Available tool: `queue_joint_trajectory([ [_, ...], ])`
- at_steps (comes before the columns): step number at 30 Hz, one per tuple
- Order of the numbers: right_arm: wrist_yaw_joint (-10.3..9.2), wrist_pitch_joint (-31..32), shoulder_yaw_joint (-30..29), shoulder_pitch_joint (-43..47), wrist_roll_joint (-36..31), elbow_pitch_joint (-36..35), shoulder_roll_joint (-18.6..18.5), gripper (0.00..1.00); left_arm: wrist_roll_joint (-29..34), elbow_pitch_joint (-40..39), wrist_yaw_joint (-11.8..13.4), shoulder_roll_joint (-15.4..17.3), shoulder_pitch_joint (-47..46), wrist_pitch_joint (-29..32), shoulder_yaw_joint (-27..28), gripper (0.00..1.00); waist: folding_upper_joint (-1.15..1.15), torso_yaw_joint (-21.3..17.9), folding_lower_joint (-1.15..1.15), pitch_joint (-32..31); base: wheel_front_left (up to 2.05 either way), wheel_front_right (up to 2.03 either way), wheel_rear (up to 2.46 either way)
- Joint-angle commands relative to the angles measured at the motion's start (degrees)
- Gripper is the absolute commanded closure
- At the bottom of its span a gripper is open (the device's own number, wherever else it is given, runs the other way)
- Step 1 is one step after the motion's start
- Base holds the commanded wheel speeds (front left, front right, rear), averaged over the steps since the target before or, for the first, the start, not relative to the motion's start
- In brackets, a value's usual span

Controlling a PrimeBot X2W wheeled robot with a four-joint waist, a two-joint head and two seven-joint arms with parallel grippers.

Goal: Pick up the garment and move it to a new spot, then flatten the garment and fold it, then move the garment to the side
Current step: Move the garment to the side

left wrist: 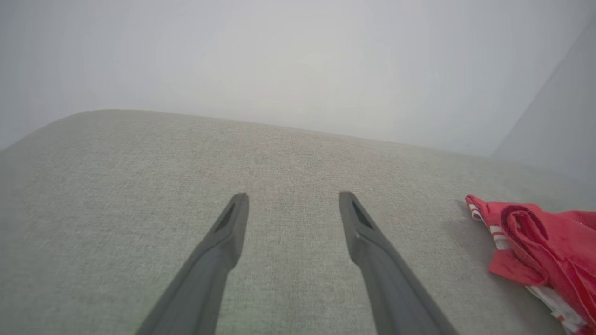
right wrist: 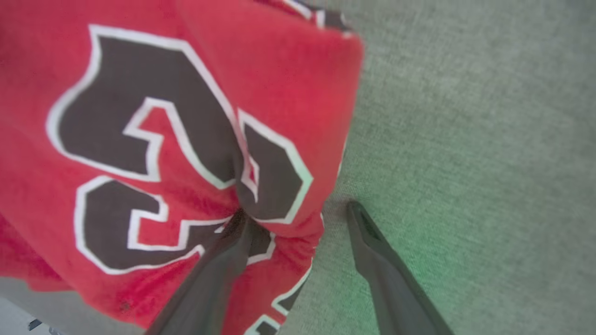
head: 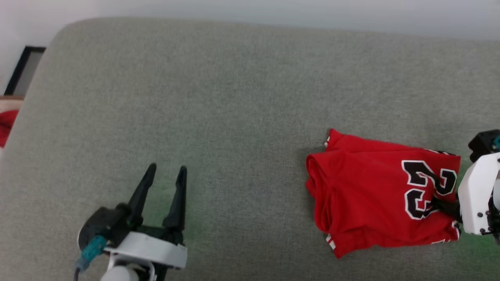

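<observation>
The folded jersey (head: 365,192) needs to be moved next, so my right gripper should grab it by its folded edge beside the 23.
The garment (head: 371,195) is a red jersey with a black, white-outlined 23, lying in a folded bundle on the right part of the grey cushion (head: 234,97). My right gripper (head: 437,203) is at its right edge, open. In the right wrist view the garment (right wrist: 139,116) lies under one finger (right wrist: 223,260), which presses into the fabric at the number, while the other finger hangs over bare cushion; the right gripper (right wrist: 298,209) straddles the hem. My left gripper (head: 167,168) stands open and empty at the lower left, far from the jersey. Past the left gripper (left wrist: 293,195), the garment (left wrist: 545,242) shows striped trim.
The grey cushion's rounded far-left corner (head: 66,35) drops away to the floor. Beyond it lie a dark frame (head: 23,66) and a red object (head: 6,125). A pale wall (head: 273,11) runs behind the cushion's back edge.
</observation>
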Motion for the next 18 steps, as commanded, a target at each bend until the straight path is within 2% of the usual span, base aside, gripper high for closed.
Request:
queue_joint_trajectory([
  [1, -0.01, -0.5, 1.1, 0.2, -0.4, 1.9, 1.4, 0.0, 0.6, 0.1, -0.1, 0.4, -1.6, 0.0, -0.6, 0.0, 0.0, 1.3, 0.0, 3.1, 0.0, 0.0, 0.0],
  [2, -0.02, -1.1, 1.5, 0.1, -0.5, 2.4, 1.8, 0.4, 0.8, 0.1, -0.1, 0.5, -2.2, 0.0, -0.8, 0.0, 0.0, 1.3, 0.0, 3.4, 0.0, 0.0, 0.0],
  [4, -0.03, -3.5, 1.6, -0.3, -0.5, 3.1, 2.7, 0.96, 0.4, -0.4, -0.1, 0.7, -3.2, 0.0, -1.2, 0.0, 0.0, 1.0, 0.0, 3.8, 0.0, 0.0, 0.0],
  [5, -0.03, -4.8, 1.6, -0.6, -0.5, 3.4, 3.0, 1.0, 0.3, -0.5, -0.1, 0.9, -3.5, 0.0, -1.0, 0.0, 0.0, 0.7, 0.0, 3.8, 0.0, 0.0, 0.0],
  [10, -0.06, -12.0, -0.3, -0.3, 1.6, 3.2, 3.2, 1.0, 0.2, -2.1, -0.1, 1.9, -4.5, 0.0, -1.0, 0.0, 0.0, -2.0, 0.0, 3.3, 0.0, 0.0, 0.0],
  [18, -0.03, -23.8, -9.3, 0.8, 3.1, 1.2, 1.3, 1.0, -0.4, -5.1, -0.1, 5.5, -6.4, 0.0, -4.0, 0.0, 0.0, -9.9, 0.0, 3.5, 0.0, 0.0, 0.0],
])
